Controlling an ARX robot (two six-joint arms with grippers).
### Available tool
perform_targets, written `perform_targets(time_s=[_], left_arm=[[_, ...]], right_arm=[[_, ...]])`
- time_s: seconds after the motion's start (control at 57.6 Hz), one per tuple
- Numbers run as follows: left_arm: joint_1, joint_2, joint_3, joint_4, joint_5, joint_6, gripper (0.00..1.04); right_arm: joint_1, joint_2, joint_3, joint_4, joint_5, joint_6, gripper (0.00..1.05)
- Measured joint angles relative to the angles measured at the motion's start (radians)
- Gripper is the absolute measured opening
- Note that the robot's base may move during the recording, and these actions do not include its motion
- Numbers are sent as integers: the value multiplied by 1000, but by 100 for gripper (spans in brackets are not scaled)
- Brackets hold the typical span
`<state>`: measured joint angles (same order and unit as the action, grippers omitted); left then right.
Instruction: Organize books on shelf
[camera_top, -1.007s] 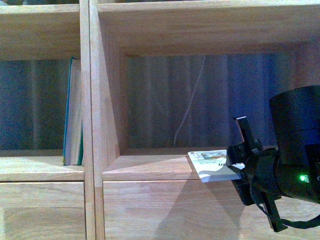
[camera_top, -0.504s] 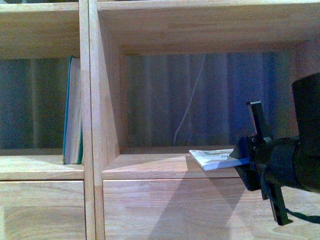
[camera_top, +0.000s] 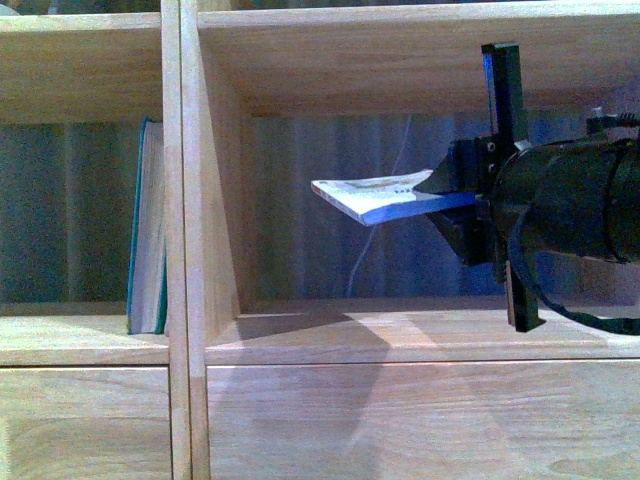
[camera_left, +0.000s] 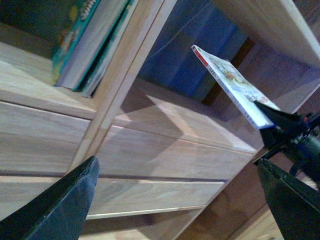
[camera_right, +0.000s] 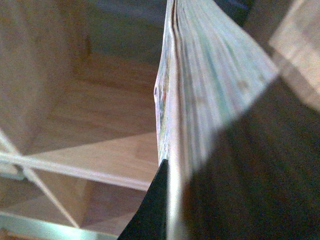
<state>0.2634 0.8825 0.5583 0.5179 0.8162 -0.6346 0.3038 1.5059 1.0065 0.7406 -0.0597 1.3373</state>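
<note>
Next, my left gripper takes hold of the white-covered paperback by its red-marked spine (camera_left: 224, 91), to stand it among the books on the shelf.
My right gripper (camera_top: 455, 195) is shut on the white-covered paperback book (camera_top: 375, 198) and holds it nearly flat in mid-air in front of the right cubby of the light-wood shelf (camera_top: 185, 200), well above the cubby floor. Its red-marked spine shows in the left wrist view (camera_left: 230, 82). In the right wrist view the book's edge (camera_right: 200, 95) fills the frame beside one black finger (camera_right: 155, 207). The teal book (camera_top: 148, 228) stands upright in the left cubby, against the divider; it also shows in the left wrist view (camera_left: 82, 45). My left gripper (camera_left: 175, 200) is open and empty, low before the drawer fronts.
Plain drawer fronts (camera_top: 400, 420) run below the cubbies. A thin pale cord (camera_top: 385, 190) hangs behind the right cubby's open back. The cubby's top board (camera_top: 400, 50) lies close above the right gripper's upper finger.
My right gripper has lifted the paperback from the cubby's front edge up into mid-air and carried it left and a little toward the fixed camera. The teal book has not moved.
</note>
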Motion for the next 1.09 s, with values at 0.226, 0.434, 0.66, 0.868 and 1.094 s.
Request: perform_targets(time_s=[0.226, 0.434, 0.66, 0.868, 1.094], left_arm=[[-147, 294, 243, 104, -48, -223, 98], [-284, 413, 386, 73, -84, -252, 98], [-396, 483, 452, 99, -126, -270, 98], [-447, 515, 470, 158, -148, -318, 98], [-477, 522, 478, 183, -168, -347, 98]], right_arm=[[6, -15, -28, 72, -81, -14, 7], [21, -32, -75, 150, -174, -11, 7], [58, -82, -133, 270, -275, 34, 7], [97, -122, -198, 363, -360, 100, 7], [137, -145, -255, 417, -406, 101, 7]])
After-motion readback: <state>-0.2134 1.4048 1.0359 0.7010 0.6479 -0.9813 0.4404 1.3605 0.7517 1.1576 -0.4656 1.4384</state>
